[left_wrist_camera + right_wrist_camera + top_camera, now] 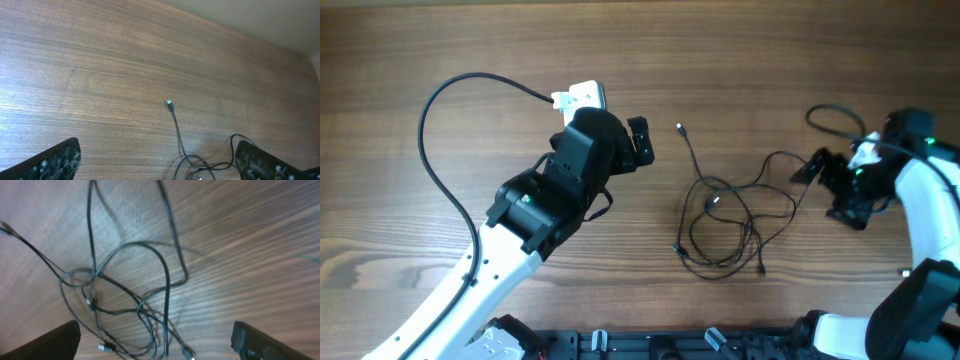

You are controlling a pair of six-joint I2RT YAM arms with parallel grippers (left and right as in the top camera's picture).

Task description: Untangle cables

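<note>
My right gripper is to grab the cables next by the tangle's outer loop [795, 208] [181, 278]. This leaves the crossed middle free to be drawn out and untangled.
The cables [725, 215] lie in a loose tangle of thin black loops on the wooden table, centre right in the overhead view. One silver-tipped end [679, 127] points up and left; it also shows in the left wrist view [170, 103]. The tangle fills the right wrist view [125, 295], with small plug ends near the bottom. My left gripper [640, 142] is open and empty, left of the tangle; its fingers show at the left wrist view's bottom corners [155, 162]. My right gripper [830, 185] is open and empty at the tangle's right end [155, 345].
A thicker black arm cable [440, 120] arcs over the table's left side. A small white part [582, 96] sits behind the left wrist. Another black cable loop [835, 118] lies above the right gripper. Bare wood lies along the far edge.
</note>
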